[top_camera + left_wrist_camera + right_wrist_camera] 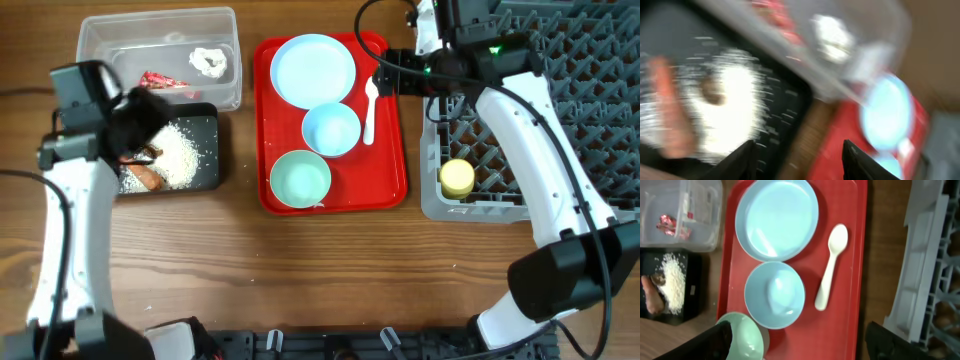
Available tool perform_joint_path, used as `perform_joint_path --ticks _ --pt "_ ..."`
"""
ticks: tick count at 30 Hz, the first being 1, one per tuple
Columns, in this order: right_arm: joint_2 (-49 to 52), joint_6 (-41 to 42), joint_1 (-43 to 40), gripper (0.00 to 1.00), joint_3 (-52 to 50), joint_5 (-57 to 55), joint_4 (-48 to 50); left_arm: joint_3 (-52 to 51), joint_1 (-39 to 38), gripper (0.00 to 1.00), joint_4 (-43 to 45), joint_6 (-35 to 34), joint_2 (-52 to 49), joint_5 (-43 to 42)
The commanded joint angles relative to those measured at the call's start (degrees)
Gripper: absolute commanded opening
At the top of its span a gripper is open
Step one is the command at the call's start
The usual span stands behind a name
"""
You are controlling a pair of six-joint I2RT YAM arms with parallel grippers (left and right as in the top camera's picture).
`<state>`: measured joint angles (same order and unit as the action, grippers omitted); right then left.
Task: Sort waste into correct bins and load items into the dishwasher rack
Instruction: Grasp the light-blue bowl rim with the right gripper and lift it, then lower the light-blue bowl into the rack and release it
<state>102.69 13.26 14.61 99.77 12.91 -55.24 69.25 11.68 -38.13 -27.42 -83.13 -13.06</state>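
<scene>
My right gripper is to grab the light-blue bowl (pixel 331 129) next by its rim on the side facing the spoon, leaving the bowl's body free for loading it into the rack.
On the red tray (pixel 385 170) lie the light-blue plate (pixel 313 68), light-blue bowl (pixel 331 129), mint-green bowl (pixel 300 178) and white spoon (pixel 371 110). The yellow cup (pixel 458 178) stands in the grey rack (pixel 530 100). The clear bin (pixel 160 30) holds the red wrapper (pixel 163 80) and white tissue (pixel 210 62). The black bin (pixel 205 165) holds rice (pixel 180 150), a brown lump (pixel 712 92) and the orange piece (pixel 145 176). My left gripper (pixel 799 152) is open and empty above the black bin's right edge; its view is blurred. My right gripper (pixel 802 340) is open and empty above the tray, near the spoon (pixel 832 265).
The rack's raised left wall (pixel 920 280) stands just right of the tray. The two bins sit one behind the other left of the tray, with a strip of bare wooden table (pixel 300 270) in front.
</scene>
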Motion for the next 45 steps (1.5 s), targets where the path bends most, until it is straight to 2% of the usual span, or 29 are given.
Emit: perform_joint_path --ticks 1,6,10,11,12,13,15,17,22,28,33,39,42,45 --pt "4.5 0.2 2.2 0.86 -0.2 0.9 0.4 0.4 -9.7 0.61 -0.2 12.4 1.6 -1.2" --pt "12.1 0.2 3.7 0.85 -0.2 0.7 0.5 0.4 -18.3 0.68 -0.2 13.7 -0.2 6.0" --pt "18.4 -2.5 4.1 0.73 -0.1 3.5 0.6 0.4 -20.4 0.69 -0.2 13.7 -0.3 8.5" --pt "19.3 -2.8 4.2 0.70 -0.2 3.8 0.6 0.4 -20.4 0.77 -0.2 13.7 -0.3 8.5" --pt "20.3 -2.8 4.3 0.69 -0.2 3.8 0.7 0.4 -20.4 0.92 -0.2 13.7 -0.3 8.5" --pt "21.5 -2.8 4.4 0.66 -0.2 3.8 0.7 0.4 -20.4 1.00 -0.2 13.7 -0.3 8.5" --pt "22.6 -3.1 4.7 0.59 -0.2 3.7 1.1 0.4 -20.4 1.00 -0.2 13.7 -0.3 8.5" --pt "23.2 -3.3 4.9 0.45 -0.2 3.7 2.1 0.4 -20.4 1.00 -0.2 13.7 -0.3 8.4" --pt "25.4 -3.3 5.2 0.44 -0.2 3.5 5.2 0.4 -20.4 1.00 -0.2 13.7 -0.3 8.5" --pt "25.8 -3.4 5.1 0.04 -0.2 1.6 5.8 0.4 -20.4 1.00 -0.2 13.7 -0.3 8.4" --pt "23.2 -1.3 3.8 0.04 1.6 -0.3 4.8 0.4 -20.4 1.00 -0.2 13.7 -0.3 8.4" --pt "7.8 -1.0 -1.1 0.04 6.0 -13.4 3.8 0.4 -20.4 1.00 -0.2 13.7 -0.3 8.4" --pt "0.2 1.8 -3.3 0.04 6.0 -32.9 7.6 0.4 -20.4 1.00 -0.2 13.7 -0.3 8.5" --pt "-0.6 -0.3 -4.2 0.04 5.9 -54.0 14.2 0.4 -20.4 1.00 -0.2 13.7 -0.3 8.4"
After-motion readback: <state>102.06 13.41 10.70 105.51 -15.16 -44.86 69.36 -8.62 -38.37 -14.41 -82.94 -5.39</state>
